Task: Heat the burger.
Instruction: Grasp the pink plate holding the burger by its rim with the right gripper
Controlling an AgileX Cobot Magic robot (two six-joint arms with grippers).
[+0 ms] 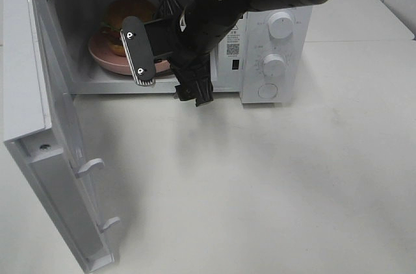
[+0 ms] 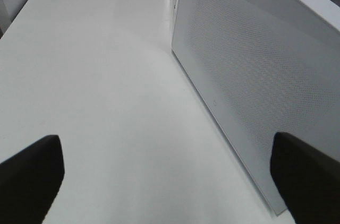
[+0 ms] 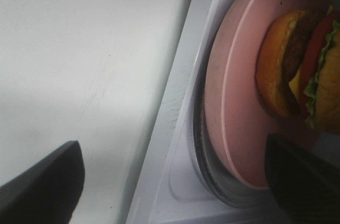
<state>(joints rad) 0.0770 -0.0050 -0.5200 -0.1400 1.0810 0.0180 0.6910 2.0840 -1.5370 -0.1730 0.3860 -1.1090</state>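
I need to take the burger (image 1: pixel 130 11) out of the microwave, so I should next use my right gripper to grab the round pink plate beneath it by its rim (image 1: pixel 97 56).
The burger (image 1: pixel 130 11) sits on a round pink plate (image 1: pixel 104 54) inside the open white microwave (image 1: pixel 260 86). My right gripper (image 1: pixel 172 87) hangs just in front of the oven's opening, turned on its side, open and empty, close to the plate's front rim. In the right wrist view the burger (image 3: pixel 300 65) shows bun, lettuce, tomato, cheese and patty on the plate (image 3: pixel 239 96), which rests on the glass turntable (image 3: pixel 204 181); the right gripper (image 3: pixel 172 187) holds nothing. My left gripper (image 2: pixel 170 192) is open over bare table beside the door's outer face, and is out of the high view.
The microwave door (image 1: pixel 58 150) swings wide to the left, with latch hooks (image 1: pixel 91 167) on its edge. Its mesh panel (image 2: pixel 255 75) fills the right side of the left wrist view. Two knobs (image 1: pixel 281 25) and a button sit on the control panel. White tabletop (image 1: pixel 273 183) spreads in front.
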